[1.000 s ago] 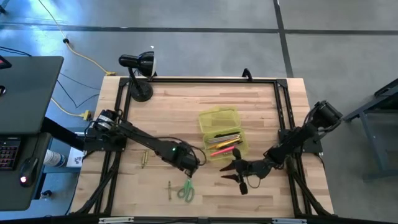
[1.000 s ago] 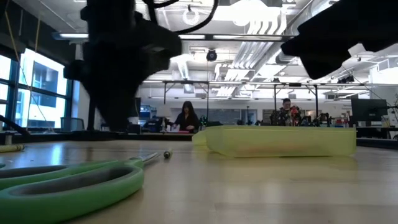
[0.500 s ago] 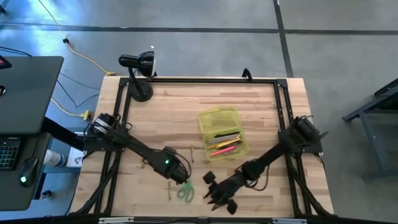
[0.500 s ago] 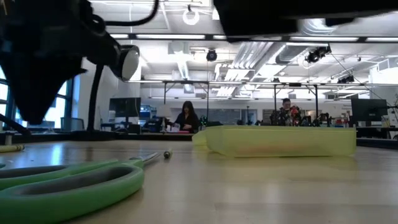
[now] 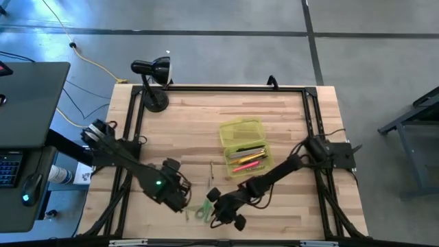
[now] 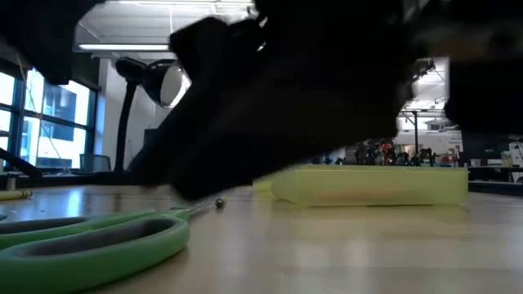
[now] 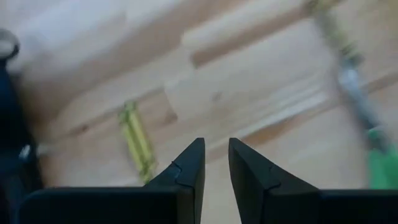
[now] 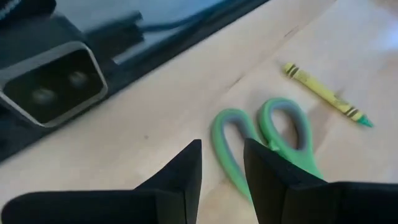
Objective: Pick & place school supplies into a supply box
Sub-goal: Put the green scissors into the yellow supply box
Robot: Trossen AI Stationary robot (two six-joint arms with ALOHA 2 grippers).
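Observation:
The scissors need to go into the supply box [image 5: 245,147], so the right gripper should grab their green handle loop [image 5: 201,213] next.
The green-handled scissors [image 5: 202,211] lie flat near the table's near edge; their handles fill the low view [image 6: 90,241] and show in the right wrist view [image 8: 267,134]. My right gripper [image 5: 221,213] [image 8: 222,165] hovers just right of those handles, open by a narrow gap. My left gripper [image 5: 180,199] [image 7: 216,162], also narrowly open, hovers left of the scissors beside a brassy-yellow stick [image 7: 138,140]. A yellow crayon [image 8: 326,93] lies beyond the handles. The yellow-green supply box [image 5: 245,147] [image 6: 368,184] stands open with pens and a red-pink marker [image 5: 247,159] inside.
A black desk lamp [image 5: 152,82] stands at the far left corner. A thin stick [image 5: 211,170] lies between the box and the scissors. The low camera's grey housing [image 8: 53,81] sits at the near edge, close to my right gripper. The two grippers stand close together.
My right gripper has swung from beside the box's near end toward the table's near left, down over the scissors' handles. My left gripper has drawn back from the table's middle toward the left and near edge. The scissors and box have stayed put.

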